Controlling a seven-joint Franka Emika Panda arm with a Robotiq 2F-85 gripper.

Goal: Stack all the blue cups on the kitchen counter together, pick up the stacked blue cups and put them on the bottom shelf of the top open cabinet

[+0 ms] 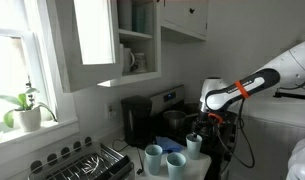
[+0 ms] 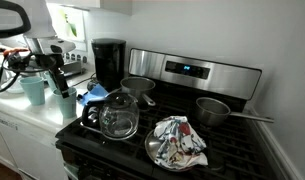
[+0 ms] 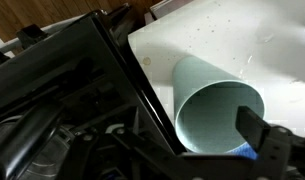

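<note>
One finger still overlaps the cup's rim from above, so it is too early to close on the cup. My gripper moves lower first.
Three light blue cups stand on the white counter in an exterior view: one at the left, one in front and one further back. All three show in an exterior view. My gripper hangs right over the back cup. In the wrist view the gripper is open and straddles that cup's wall, one finger over the mouth and one outside. The open top cabinet's bottom shelf holds a white mug.
A black coffee maker stands beside the stove. On the stove are a glass kettle, a pot and a plate with a cloth. A dish rack and a plant sit by the window.
</note>
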